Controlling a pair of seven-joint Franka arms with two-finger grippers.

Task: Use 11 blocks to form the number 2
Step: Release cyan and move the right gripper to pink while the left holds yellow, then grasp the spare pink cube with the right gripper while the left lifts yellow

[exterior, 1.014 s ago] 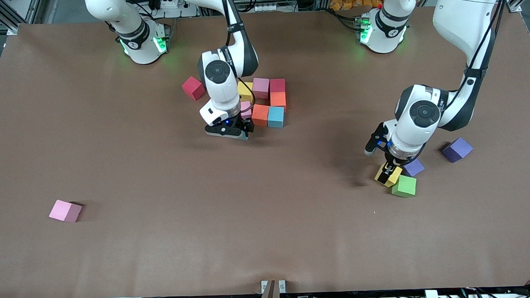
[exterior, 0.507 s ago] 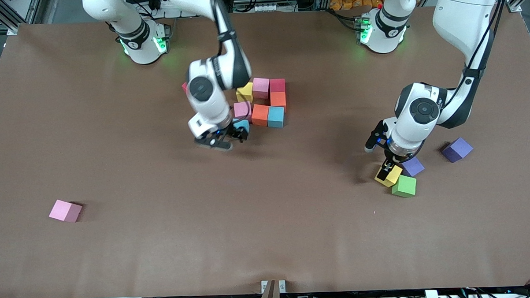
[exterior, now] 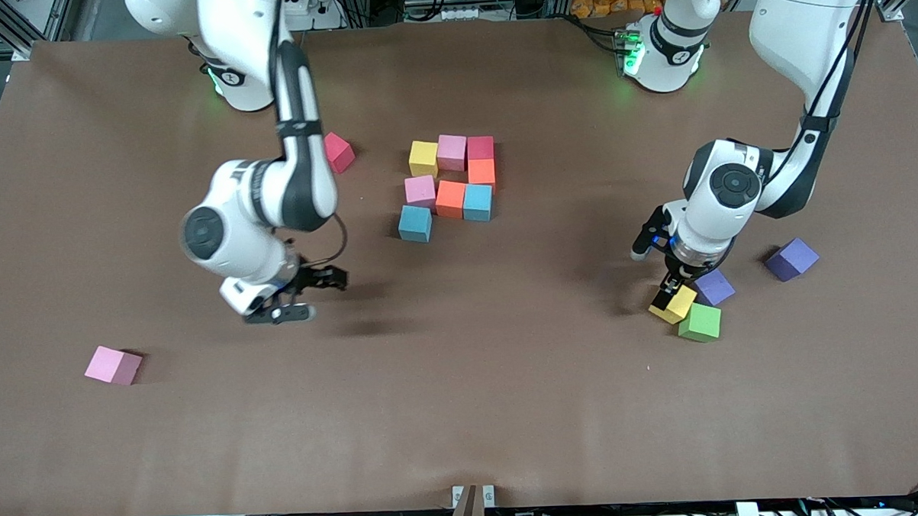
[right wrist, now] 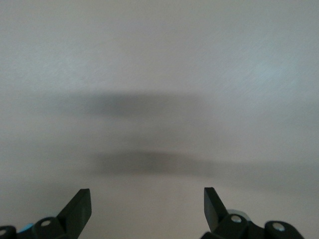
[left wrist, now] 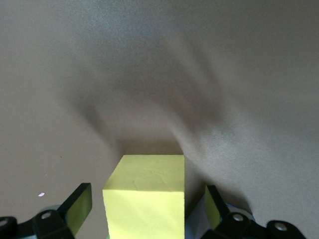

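My left gripper grabs the yellow block's open sides next, since a green block sits tight against one side of the yellow block.
Eight blocks lie edge to edge mid-table as part of the number 2: yellow, pink, red, two orange, pink, two light blue, the nearest light blue block at its corner. A loose red block lies beside them and a pink block toward the right arm's end. My left gripper is open, its fingers either side of a yellow block on the table, with gaps on both sides. A green block touches that block. My right gripper hangs open and empty over bare table.
Two purple cubes lie by the left gripper, one touching the yellow block, the other farther toward the left arm's end. The brown table reaches to its front edge with a small bracket there.
My right gripper let go of the light blue block at the digit's corner, rose and swung off toward the pink block's end. The left gripper stayed around the yellow block.
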